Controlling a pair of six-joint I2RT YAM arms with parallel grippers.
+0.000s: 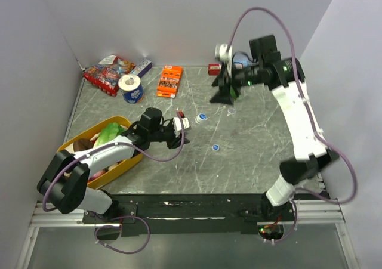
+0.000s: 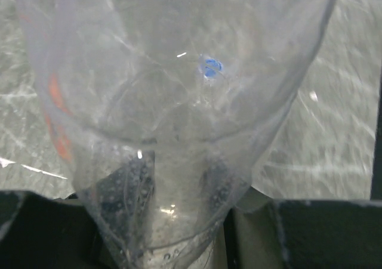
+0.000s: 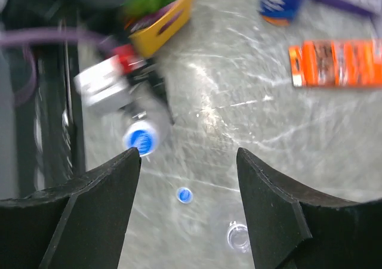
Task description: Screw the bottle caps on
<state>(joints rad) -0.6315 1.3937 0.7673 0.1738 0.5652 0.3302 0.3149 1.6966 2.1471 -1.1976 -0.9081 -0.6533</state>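
The right gripper grabs the blue cap on the bottle's opening (image 1: 202, 117) (image 3: 141, 140) across the cap's opposite sides next, to screw the cap on.
My left gripper (image 1: 181, 126) is shut on a small clear bottle (image 1: 192, 121) that is held upright. A blue cap (image 1: 202, 117) sits on the bottle's mouth. In the left wrist view the clear bottle (image 2: 179, 120) fills the frame between my fingers, and the cap (image 2: 210, 67) shows through it. The right wrist view shows this capped bottle (image 3: 142, 138) too. A second blue cap (image 1: 215, 147) lies loose on the table and also shows in the right wrist view (image 3: 185, 195). A second clear bottle (image 3: 239, 237) stands open and uncapped. My right gripper (image 3: 188, 155) is open and empty, high above it (image 1: 227, 93).
A yellow tray (image 1: 71, 144) full of objects stands at the left. A blue-and-white tape roll (image 1: 131, 89), red snack packs (image 1: 107, 72), an orange box (image 1: 170, 81) and a small red item (image 1: 213, 69) lie along the back. Walls close in on the left, back and right.
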